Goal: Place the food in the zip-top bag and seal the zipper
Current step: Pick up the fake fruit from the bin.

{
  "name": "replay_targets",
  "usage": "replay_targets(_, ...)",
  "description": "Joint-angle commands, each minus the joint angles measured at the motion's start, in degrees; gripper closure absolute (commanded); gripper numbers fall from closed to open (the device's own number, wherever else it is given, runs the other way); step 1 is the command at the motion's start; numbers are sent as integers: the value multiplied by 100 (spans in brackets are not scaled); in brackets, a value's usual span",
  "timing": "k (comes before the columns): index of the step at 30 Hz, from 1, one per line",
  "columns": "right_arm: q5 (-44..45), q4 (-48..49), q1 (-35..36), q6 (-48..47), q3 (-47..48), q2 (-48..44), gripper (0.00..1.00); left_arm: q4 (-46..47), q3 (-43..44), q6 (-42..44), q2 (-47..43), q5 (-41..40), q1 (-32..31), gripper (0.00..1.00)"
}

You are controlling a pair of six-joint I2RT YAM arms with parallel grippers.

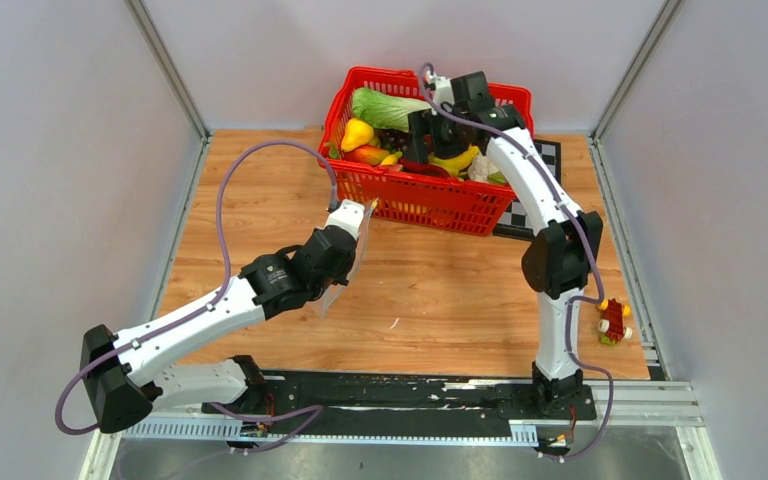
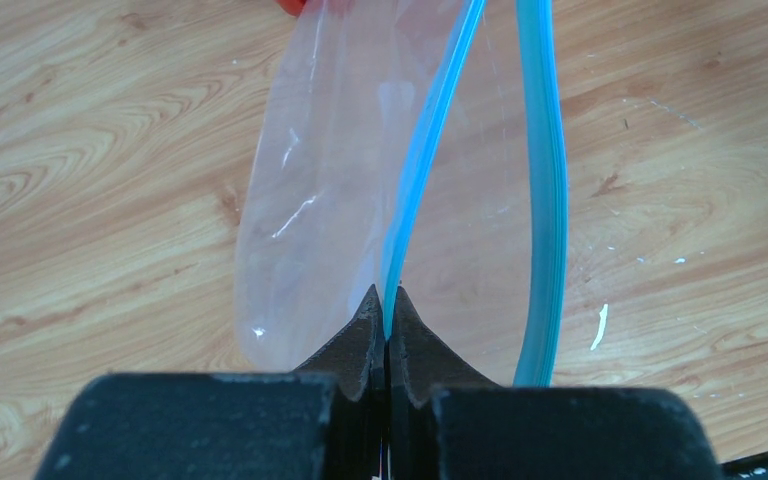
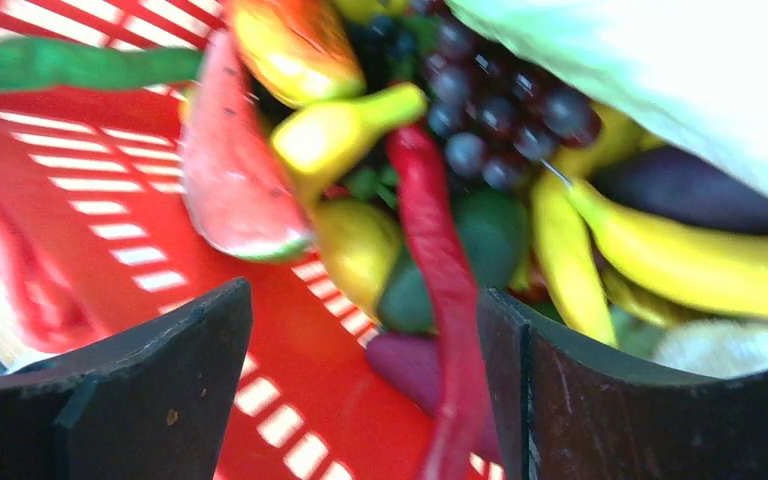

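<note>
The watermelon slice (image 3: 230,180) should enter the zip-top bag with its loose end first. My right gripper should next pinch it at one end, across its flat sides.
My left gripper (image 2: 387,310) is shut on the zip-top bag (image 2: 310,200), pinching one side of its teal zipper (image 2: 425,140). The zipper's other side (image 2: 545,200) bows away, so the mouth gapes above the wooden table. In the top view the bag (image 1: 343,285) hangs from the left gripper (image 1: 365,212), just in front of the red basket (image 1: 430,195). My right gripper (image 3: 362,300) is open inside the basket and holds nothing. The food lies under it: a watermelon slice (image 3: 230,180), a yellow fruit (image 3: 330,135), bananas (image 3: 680,250) and a red chili (image 3: 440,270) close to its right finger.
The basket also holds dark grapes (image 3: 500,110) and a green-white cabbage (image 1: 385,105). A checkerboard mat (image 1: 530,215) lies by the basket's right side. A small red and yellow toy (image 1: 612,322) sits at the table's right edge. Grey walls close in three sides.
</note>
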Motion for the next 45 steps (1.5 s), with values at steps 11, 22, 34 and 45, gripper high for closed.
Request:
replay_targets(11,-1193,981,190,1370,77,789,24,-85,183,19,-152,-277,-3,100)
replay_targets(22,-2196,2101,190,2041,-513,725,45,-64,172,7,-139,-240,-2,100)
replay_targets(34,-2257,3087,76,2296,-1399,-129,100,-105,125,-52,-210,-269,-3,100)
replay_targets(45,-1162,3059,-12,1655,-2366,-1553,100,-9,100,-80,-196,-267,-3,100)
